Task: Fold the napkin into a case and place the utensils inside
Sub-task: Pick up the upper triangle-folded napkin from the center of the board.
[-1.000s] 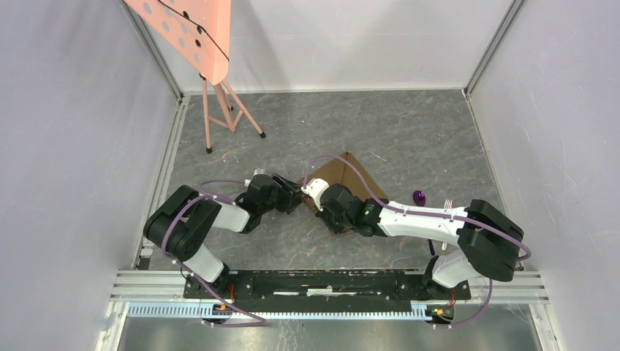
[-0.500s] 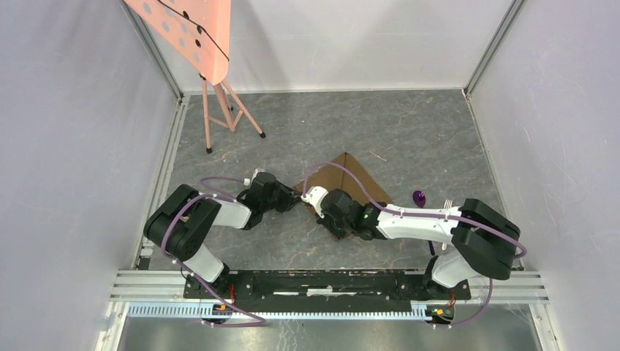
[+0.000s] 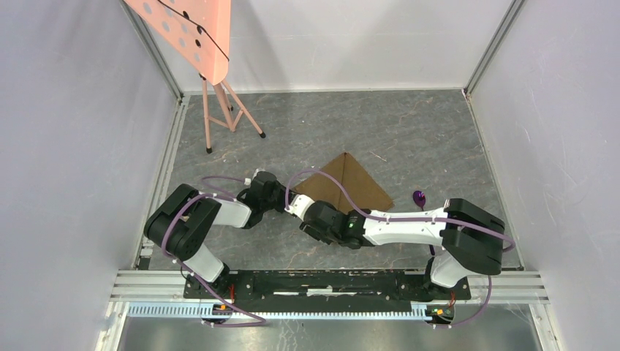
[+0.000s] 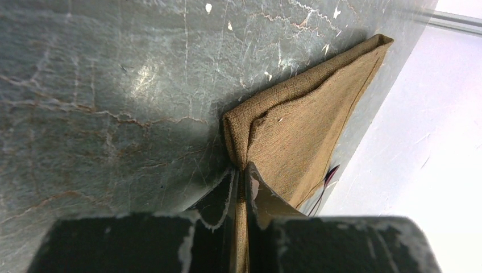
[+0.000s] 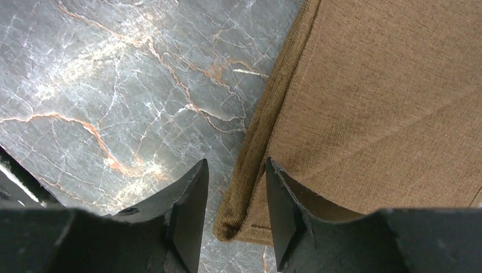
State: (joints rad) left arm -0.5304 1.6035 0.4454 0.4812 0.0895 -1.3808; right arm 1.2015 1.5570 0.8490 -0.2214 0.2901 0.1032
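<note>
I need my right gripper to pinch the napkin's thick folded edge [image 5: 243,179] near its end next, so both grippers can turn it over for the case.
The tan-brown napkin [image 3: 345,183] lies folded into a rectangle on the grey marble table. My left gripper [image 3: 286,197] is at its left corner and shut on it: the cloth [image 4: 295,125] is pinched flat between the left gripper's [image 4: 241,177] fingers. Just beside it, my right gripper [image 3: 297,206] is at the napkin's near corner. In the right wrist view the right gripper [image 5: 236,170] stands open astride the napkin's [image 5: 386,96] thick folded edge, gripping nothing. The utensils lie to the right: a purple-handled piece [image 3: 420,197] and a silvery one [image 3: 448,202], partly hidden by the right arm.
A pink perforated board [image 3: 191,33] on a tripod stand [image 3: 223,110] stands at the back left. White walls close in the table on three sides. A metal rail [image 3: 329,281] runs along the near edge, where the arm bases sit.
The right gripper has opened, let go of the napkin and slid left and nearer. The left gripper has shut on the napkin's left corner. More of the napkin now shows.
</note>
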